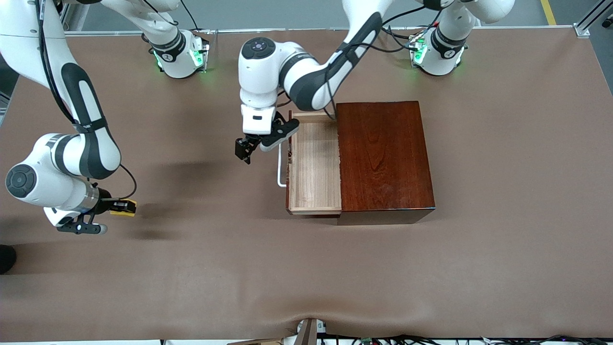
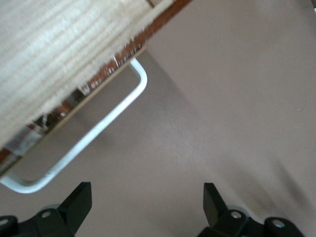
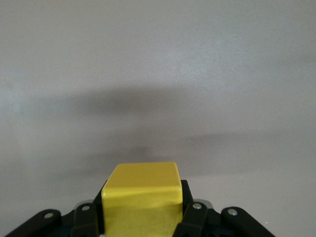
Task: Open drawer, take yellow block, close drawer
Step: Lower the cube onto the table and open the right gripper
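Observation:
The yellow block is above the brown table, its soft shadows apart, and would fall if released now, so my right gripper should lower it about 7 cm first, then open to let go.
The drawer stands pulled out of the dark reddish-brown wooden box, its pale interior bare, its white U-shaped handle facing the right arm's end of the table. My left gripper is open and empty over the table just in front of the handle; the left wrist view shows the handle and the drawer front. My right gripper is shut on the yellow block, held above the table near the right arm's end; the block sits between its fingers.
The brown table stretches all round the box. A dark object shows at the table's edge by the right arm's end. Cables and a bracket lie along the edge nearest the front camera.

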`<state>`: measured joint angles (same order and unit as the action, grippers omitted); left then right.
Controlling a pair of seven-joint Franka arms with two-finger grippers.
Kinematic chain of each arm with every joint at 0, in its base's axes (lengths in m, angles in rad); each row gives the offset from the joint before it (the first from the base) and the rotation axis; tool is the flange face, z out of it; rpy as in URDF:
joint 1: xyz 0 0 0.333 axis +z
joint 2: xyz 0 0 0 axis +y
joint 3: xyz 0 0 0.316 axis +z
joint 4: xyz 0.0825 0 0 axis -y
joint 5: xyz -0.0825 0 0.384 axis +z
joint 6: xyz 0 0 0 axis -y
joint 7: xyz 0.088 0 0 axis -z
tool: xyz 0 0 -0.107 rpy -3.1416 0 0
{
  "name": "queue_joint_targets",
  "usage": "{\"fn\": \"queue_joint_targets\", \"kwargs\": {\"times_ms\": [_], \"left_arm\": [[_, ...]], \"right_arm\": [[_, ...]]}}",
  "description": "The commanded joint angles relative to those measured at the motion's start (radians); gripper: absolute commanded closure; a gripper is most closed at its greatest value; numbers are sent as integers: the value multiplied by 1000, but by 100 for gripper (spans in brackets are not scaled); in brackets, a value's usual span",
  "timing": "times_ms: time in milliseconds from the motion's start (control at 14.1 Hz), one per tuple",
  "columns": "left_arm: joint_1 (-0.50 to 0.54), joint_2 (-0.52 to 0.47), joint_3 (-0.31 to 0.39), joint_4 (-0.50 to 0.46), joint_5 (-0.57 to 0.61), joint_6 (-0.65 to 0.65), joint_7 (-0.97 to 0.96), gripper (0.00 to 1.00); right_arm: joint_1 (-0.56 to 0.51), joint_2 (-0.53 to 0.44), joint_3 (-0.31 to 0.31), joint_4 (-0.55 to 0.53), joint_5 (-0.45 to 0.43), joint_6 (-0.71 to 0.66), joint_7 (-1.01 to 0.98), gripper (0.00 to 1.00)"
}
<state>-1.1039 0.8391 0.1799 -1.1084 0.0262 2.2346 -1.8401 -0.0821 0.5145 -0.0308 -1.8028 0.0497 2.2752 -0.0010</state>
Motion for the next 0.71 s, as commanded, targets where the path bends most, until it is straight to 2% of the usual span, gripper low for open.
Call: {"fn": "queue_joint_targets", "kwargs": {"times_ms": [0,71,284,569,640], "left_arm": [[-19,63,32,73,-2,20,-78,0],[-31,66,45,73,0,20,-115,0],[-114,100,150,71,-2,19,-215,0],[-149,133,182,65,12,7,-333,0],[-151,135,184,65,17,-7,-334,0]], "right_arm": [[-18,22,11,-13,-18,55,64,100],[-30,29,11,-18,-18,58,64,100],[-33,74,11,-20,-18,98,59,100],[-41,117,11,-24,-18,170,50,100],[-38,118,11,-24,-18,170,49,76]]}}
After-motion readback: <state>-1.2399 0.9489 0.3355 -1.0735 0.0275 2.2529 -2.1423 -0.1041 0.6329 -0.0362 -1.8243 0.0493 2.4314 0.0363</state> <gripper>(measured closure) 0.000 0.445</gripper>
